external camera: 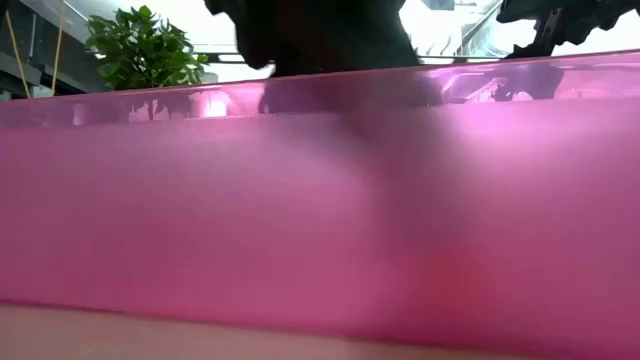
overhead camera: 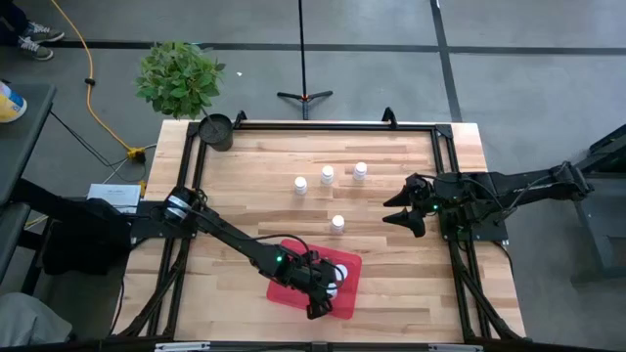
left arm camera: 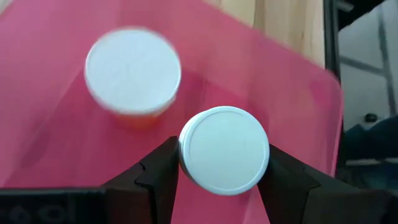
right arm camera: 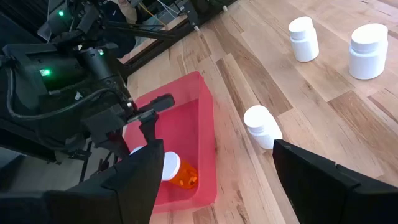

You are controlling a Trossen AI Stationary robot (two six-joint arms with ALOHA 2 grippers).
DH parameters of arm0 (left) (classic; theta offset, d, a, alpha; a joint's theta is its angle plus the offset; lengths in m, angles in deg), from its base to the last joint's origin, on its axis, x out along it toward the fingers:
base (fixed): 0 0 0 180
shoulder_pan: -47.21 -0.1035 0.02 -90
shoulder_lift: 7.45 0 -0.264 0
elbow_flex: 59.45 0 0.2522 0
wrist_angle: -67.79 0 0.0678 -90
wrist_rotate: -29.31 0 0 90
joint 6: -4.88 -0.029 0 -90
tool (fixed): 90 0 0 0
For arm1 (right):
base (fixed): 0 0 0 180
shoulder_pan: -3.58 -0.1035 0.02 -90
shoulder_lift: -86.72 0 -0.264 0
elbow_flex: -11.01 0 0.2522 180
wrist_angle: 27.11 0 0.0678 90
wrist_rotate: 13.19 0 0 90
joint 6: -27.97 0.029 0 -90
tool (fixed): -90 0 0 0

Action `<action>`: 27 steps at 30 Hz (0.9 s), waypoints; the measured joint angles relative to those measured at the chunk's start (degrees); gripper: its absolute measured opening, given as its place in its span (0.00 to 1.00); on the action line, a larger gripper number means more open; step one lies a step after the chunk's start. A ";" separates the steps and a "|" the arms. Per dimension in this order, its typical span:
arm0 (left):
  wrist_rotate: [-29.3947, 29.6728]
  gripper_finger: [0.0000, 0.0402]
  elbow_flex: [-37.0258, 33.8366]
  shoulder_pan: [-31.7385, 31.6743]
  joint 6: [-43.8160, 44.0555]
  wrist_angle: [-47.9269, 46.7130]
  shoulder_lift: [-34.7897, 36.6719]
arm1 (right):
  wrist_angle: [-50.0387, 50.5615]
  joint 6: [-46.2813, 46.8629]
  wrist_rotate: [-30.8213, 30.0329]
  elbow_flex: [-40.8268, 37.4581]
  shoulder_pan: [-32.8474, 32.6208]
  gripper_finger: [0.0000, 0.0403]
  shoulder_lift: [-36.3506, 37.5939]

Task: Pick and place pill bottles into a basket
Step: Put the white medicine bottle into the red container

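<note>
The held bottle's white cap hangs level with the orange bottle's cap inside the red basket, so it is time for my left gripper to open.
The red basket (overhead camera: 293,288) (right arm camera: 193,124) lies near the table's front edge. My left gripper (overhead camera: 328,288) (left arm camera: 224,163) hangs over it, shut on a white-capped pill bottle (left arm camera: 224,149). A second bottle with an orange body (left arm camera: 132,71) (right arm camera: 177,171) sits inside the basket. Several white bottles stand on the wood beyond it: one (overhead camera: 337,224) (right arm camera: 261,127) close to the basket, and three (overhead camera: 300,185) (overhead camera: 327,175) (overhead camera: 360,172) farther back. My right gripper (overhead camera: 403,207) (right arm camera: 217,180) waits open at the table's right, above the wood. My left gripper pinches the white-capped bottle between its two fingers (left arm camera: 158,177), one on either side just under the cap's rim (left arm camera: 186,163). It comes slanting down from the table's left. The cap faces the wrist camera and hides the body; whether the bottom touches the basket cannot be seen.
A small dark pot (overhead camera: 215,130) stands at the far left corner, with a leafy plant (overhead camera: 179,78) growing in it. In the low view the basket's wall (external camera: 320,220) fills nearly the whole picture. Black frame rails (overhead camera: 313,125) run along the table's edges.
</note>
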 joint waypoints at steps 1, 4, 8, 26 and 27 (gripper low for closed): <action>-0.02 0.54 0.03 -0.02 0.07 -0.17 -0.16 | 0.00 -0.31 0.00 0.00 0.00 0.72 -0.02; -0.85 0.54 -0.10 -0.40 0.06 -0.10 -0.23 | 0.00 -0.95 0.01 0.00 0.02 0.72 0.00; -1.70 0.54 -0.04 -0.79 -0.56 -0.75 -0.21 | 0.00 -0.97 -0.01 0.00 0.02 0.72 0.00; -5.25 0.55 -0.04 -1.06 -0.74 -0.40 -0.21 | 0.02 -1.12 0.07 0.00 0.02 0.72 0.00; -5.04 0.55 -0.04 -1.05 -0.74 -0.39 -0.21 | 0.02 -1.14 0.07 0.00 0.02 0.72 0.00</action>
